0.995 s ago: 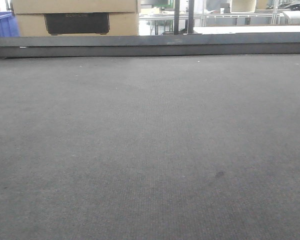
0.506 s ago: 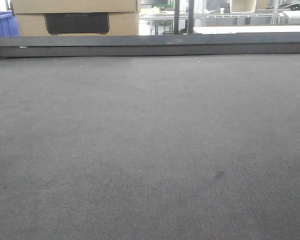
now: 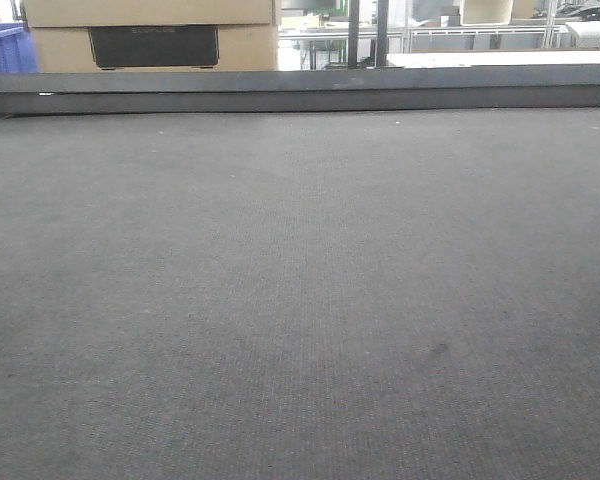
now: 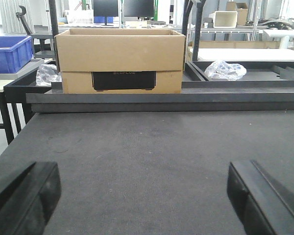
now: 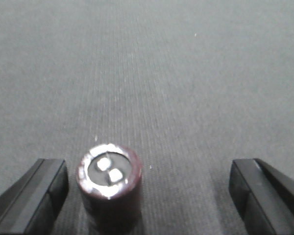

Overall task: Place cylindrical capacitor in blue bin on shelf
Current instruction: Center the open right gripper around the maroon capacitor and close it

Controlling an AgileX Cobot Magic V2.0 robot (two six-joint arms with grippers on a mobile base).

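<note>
The robot's right gripper should grab the capacitor by its maroon sleeve [image 5: 110, 205] to place the capacitor in the blue bin.
The cylindrical capacitor [image 5: 109, 193] stands upright on the dark felt table top. It has a maroon sleeve and a black top with two silver terminals. My right gripper [image 5: 147, 196] is open around it. The capacitor stands close to the left finger [image 5: 32, 196], with a small gap, and far from the right finger [image 5: 264, 196]. My left gripper [image 4: 142, 196] is open and empty, low over the felt. A blue bin [image 4: 10, 51] stands far back on the left; its corner also shows in the front view [image 3: 2, 48]. The steel shelf is in view far back.
A cardboard box [image 4: 120, 58] stands behind the table's raised black back rail [image 4: 166, 98]; it also shows in the front view [image 3: 150, 30]. A crumpled plastic bag [image 4: 224, 69] lies back right, another [image 4: 46, 74] left of the box. The table's left edge [image 4: 10, 147] is near.
</note>
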